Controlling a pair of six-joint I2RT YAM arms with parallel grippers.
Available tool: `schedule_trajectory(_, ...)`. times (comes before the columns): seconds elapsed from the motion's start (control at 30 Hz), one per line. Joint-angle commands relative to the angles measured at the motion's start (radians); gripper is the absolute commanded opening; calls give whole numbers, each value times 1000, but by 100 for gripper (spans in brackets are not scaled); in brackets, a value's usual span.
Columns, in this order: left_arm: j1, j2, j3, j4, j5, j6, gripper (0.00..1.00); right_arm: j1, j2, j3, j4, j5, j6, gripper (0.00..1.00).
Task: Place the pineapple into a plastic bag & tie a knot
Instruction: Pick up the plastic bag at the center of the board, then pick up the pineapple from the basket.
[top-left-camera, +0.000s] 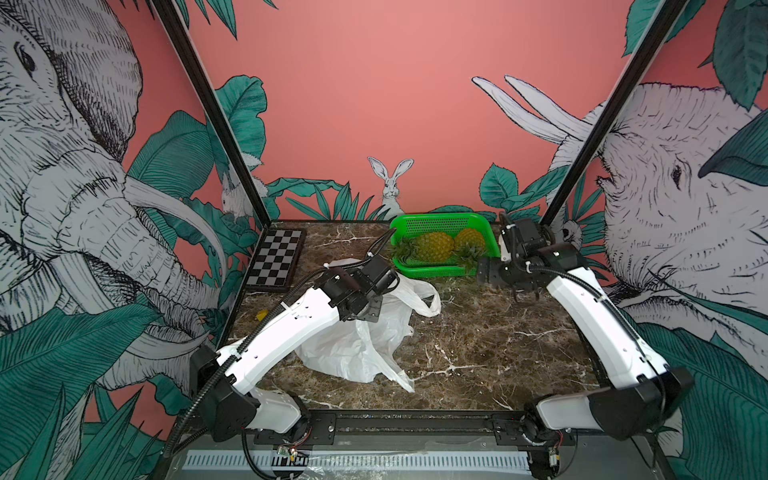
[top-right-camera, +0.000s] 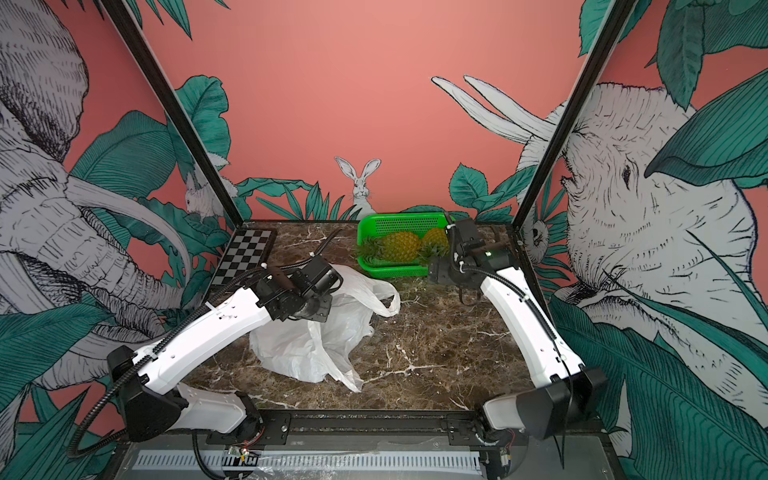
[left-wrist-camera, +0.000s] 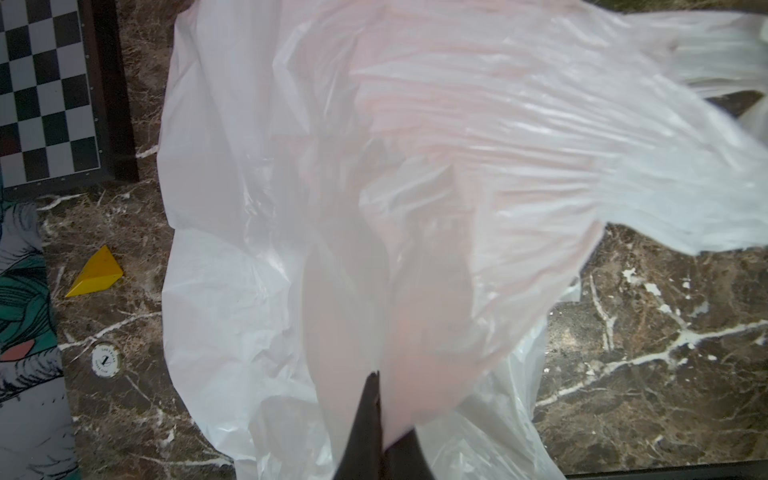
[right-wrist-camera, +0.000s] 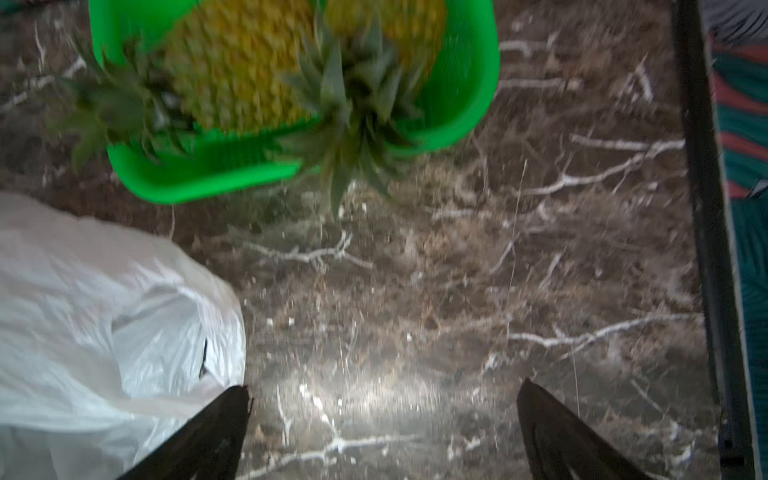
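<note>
The right gripper reaches the pineapple next and takes hold of its leafy top. This leaves the pineapple's body free to enter the plastic bag (top-left-camera: 365, 349) first.
The white crinkly plastic bag (top-left-camera: 365, 349) (top-right-camera: 307, 349) lies crumpled on the marble table, left of centre. One handle loop (top-left-camera: 432, 297) lies loose towards the basket. My left gripper (top-left-camera: 371, 311) (left-wrist-camera: 376, 376) points down into the bag, shut on a fold of its plastic (left-wrist-camera: 415, 332). Two pineapples (top-left-camera: 434, 245) (top-left-camera: 469, 239) lie in the green basket (top-left-camera: 432, 271) (right-wrist-camera: 199, 170) at the back. My right gripper (top-left-camera: 525, 296) (right-wrist-camera: 384, 386) hangs open just in front of the basket's right end, above bare table and holding nothing. No knot is in view.
A chessboard (top-left-camera: 276, 257) lies at the back left. A small yellow wedge (left-wrist-camera: 97, 272) and a round token (left-wrist-camera: 105, 359) sit near the table's left edge. Black frame posts stand at the back corners, and a black rail (top-left-camera: 415, 424) runs along the front.
</note>
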Motion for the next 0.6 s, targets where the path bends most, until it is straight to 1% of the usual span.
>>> schedule_trajectory(0.0,5,-45,24,-50,-12,-45,0,5,132,123,34,99,67,99)
schedule_trajectory(0.1,5,-42,-26,9,49,-81,0,4,275,229,26,142,116,99)
schedule_trajectory(0.23,5,-26,-65,77,106,-120,0,1,427,350,-28,174,149,98)
schedule_trajectory(0.37,5,-12,-89,134,129,-129,0,-1,509,366,-22,150,161,99)
schedule_trajectory(0.57,5,11,-83,152,147,-127,0,-4,590,380,-12,128,188,99)
